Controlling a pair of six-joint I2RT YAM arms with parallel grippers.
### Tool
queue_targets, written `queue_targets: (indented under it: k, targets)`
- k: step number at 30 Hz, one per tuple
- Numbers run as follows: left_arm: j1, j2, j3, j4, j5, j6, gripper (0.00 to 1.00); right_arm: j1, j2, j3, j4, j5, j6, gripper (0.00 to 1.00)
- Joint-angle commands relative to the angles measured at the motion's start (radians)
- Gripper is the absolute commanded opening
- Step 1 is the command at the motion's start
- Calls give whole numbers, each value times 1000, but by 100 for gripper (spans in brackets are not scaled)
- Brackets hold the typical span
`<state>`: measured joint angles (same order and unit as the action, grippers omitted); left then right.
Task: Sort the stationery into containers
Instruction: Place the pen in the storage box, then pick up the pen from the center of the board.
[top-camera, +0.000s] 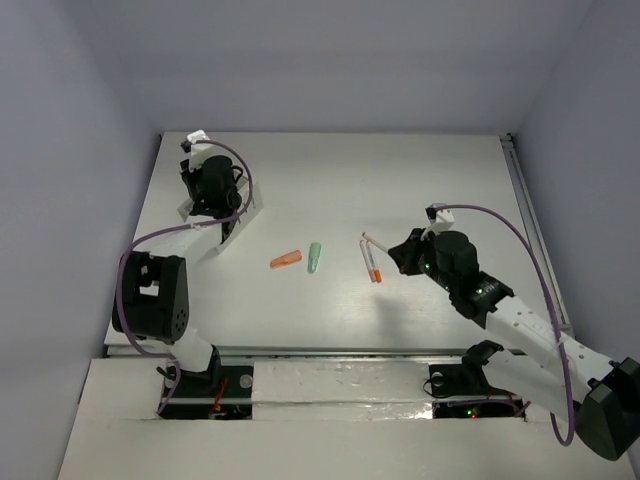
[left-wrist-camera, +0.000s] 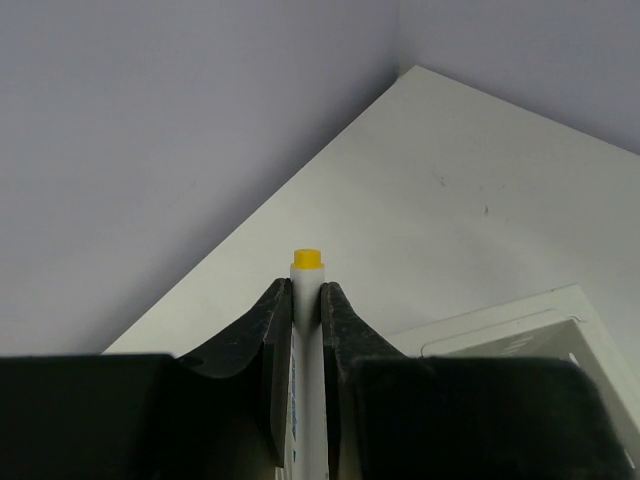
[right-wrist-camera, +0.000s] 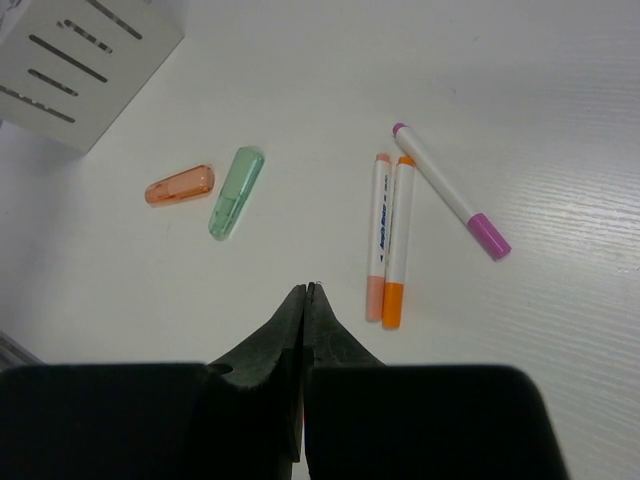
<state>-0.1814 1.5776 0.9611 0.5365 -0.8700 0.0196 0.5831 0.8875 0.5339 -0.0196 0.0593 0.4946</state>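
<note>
The thin white pen is above the white box, whose rim shows beside the fingers, so my left gripper needs to let go of the pen now.
My left gripper (left-wrist-camera: 307, 295) is shut on a thin white pen with a yellow cap (left-wrist-camera: 307, 259), which stands up between the fingers. In the top view that gripper (top-camera: 213, 190) hangs over the white box (top-camera: 252, 205) at the table's far left and hides most of it; one corner of the box (left-wrist-camera: 520, 330) shows below it. My right gripper (right-wrist-camera: 306, 290) is shut and empty, well above the table near three pens: a peach-capped one (right-wrist-camera: 378, 235), an orange-capped one (right-wrist-camera: 398, 240) and a magenta-capped one (right-wrist-camera: 450, 190). An orange stub (right-wrist-camera: 180, 186) and a mint-green stub (right-wrist-camera: 236, 192) lie to their left.
The slotted wall of the box (right-wrist-camera: 80, 60) stands beyond the stubs in the right wrist view. Grey walls enclose the table on three sides. A rail (top-camera: 530, 220) runs along the table's right edge. Both stubs (top-camera: 300, 259) lie mid-table between the arms.
</note>
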Motion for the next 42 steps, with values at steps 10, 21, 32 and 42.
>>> queue_targets:
  k: [10,21,32,42]
  targets:
    - [-63,4,-41,125,-96,75,14,-3,16,21,40,0,-5,0]
    - [-130,-94,-15,70,-109,30,46,-3,8,21,24,36,-16,0]
    - [-544,-147,273,-486,239,-449,0,-3,-73,20,-49,195,7,0]
    - [-747,114,258,-543,399,-783,10,-12,-99,41,-158,361,-4,0]
